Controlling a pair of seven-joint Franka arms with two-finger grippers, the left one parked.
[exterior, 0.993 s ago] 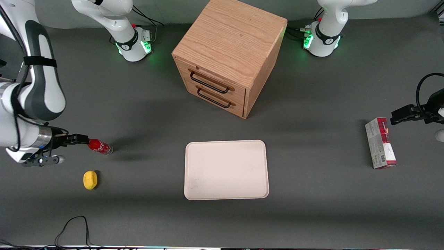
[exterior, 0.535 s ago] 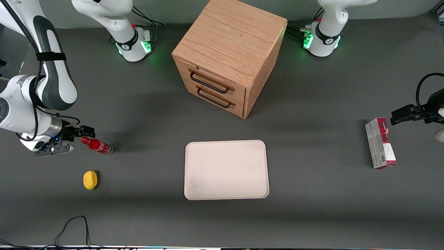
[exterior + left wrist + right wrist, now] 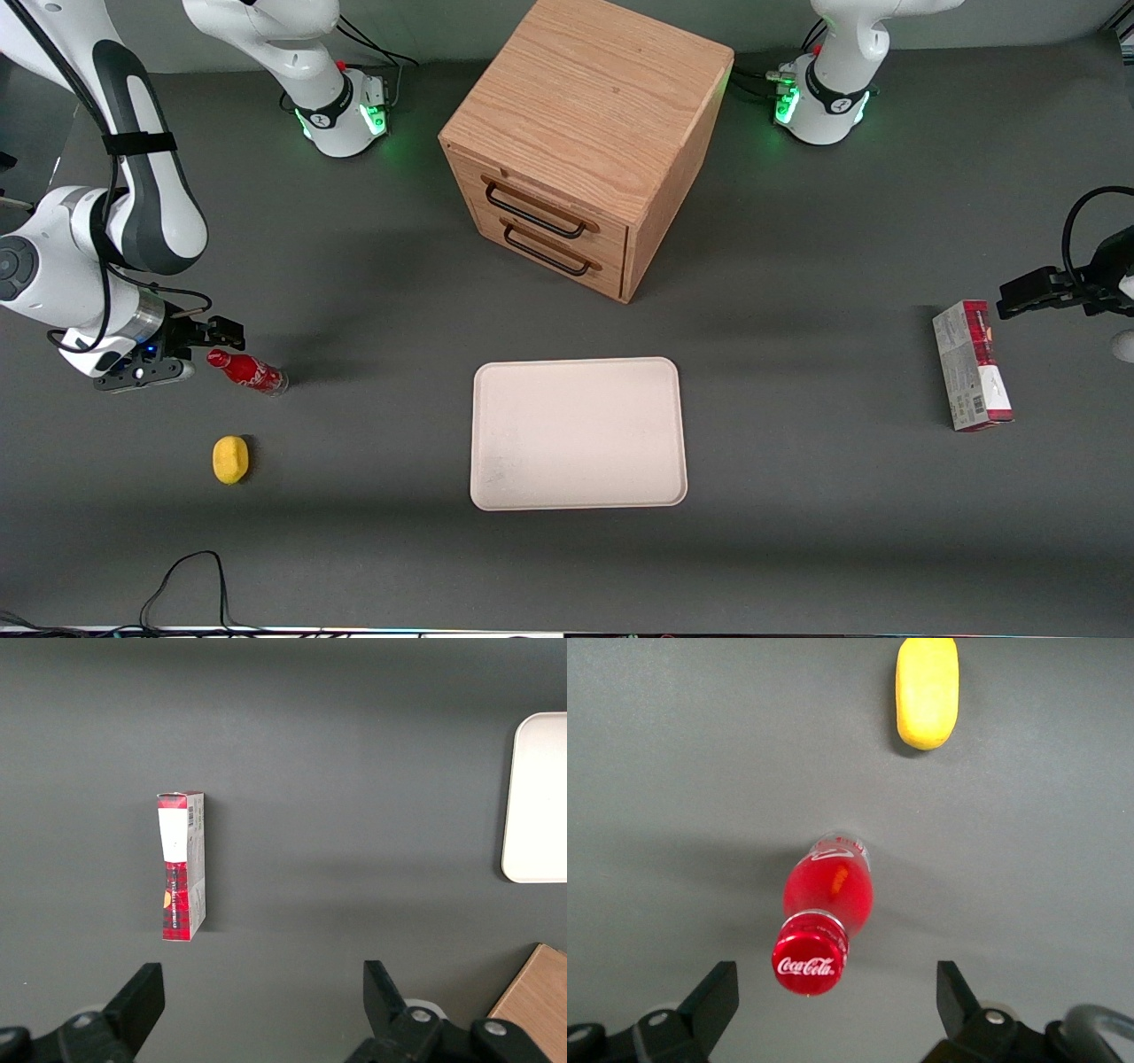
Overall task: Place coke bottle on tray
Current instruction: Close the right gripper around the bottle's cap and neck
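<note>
I will pick up the coke bottle by its red cap (image 3: 218, 358) with my right gripper next, and then set the bottle on the tray (image 3: 576, 434).
The coke bottle (image 3: 250, 371) is small, slim and red with white script and a red cap. It stands on the grey table toward the working arm's end, well apart from the tray. In the right wrist view I look down on the coke bottle (image 3: 826, 921), with its cap between the jaws and nearer one finger. My right gripper (image 3: 220, 341) is open and empty, above the bottle's cap; it also shows in the right wrist view (image 3: 837, 1005). The cream-white tray (image 3: 576, 434) lies flat mid-table, with nothing on it; its edge shows in the left wrist view (image 3: 540, 797).
A yellow lemon (image 3: 230, 459) lies nearer the front camera than the bottle and shows in the right wrist view (image 3: 927, 691). A wooden two-drawer cabinet (image 3: 585, 151) stands farther back than the tray. A red-and-white carton (image 3: 970, 365) lies toward the parked arm's end.
My right arm has swung and the gripper has come down toward the bottle. The bottle has stayed in place.
</note>
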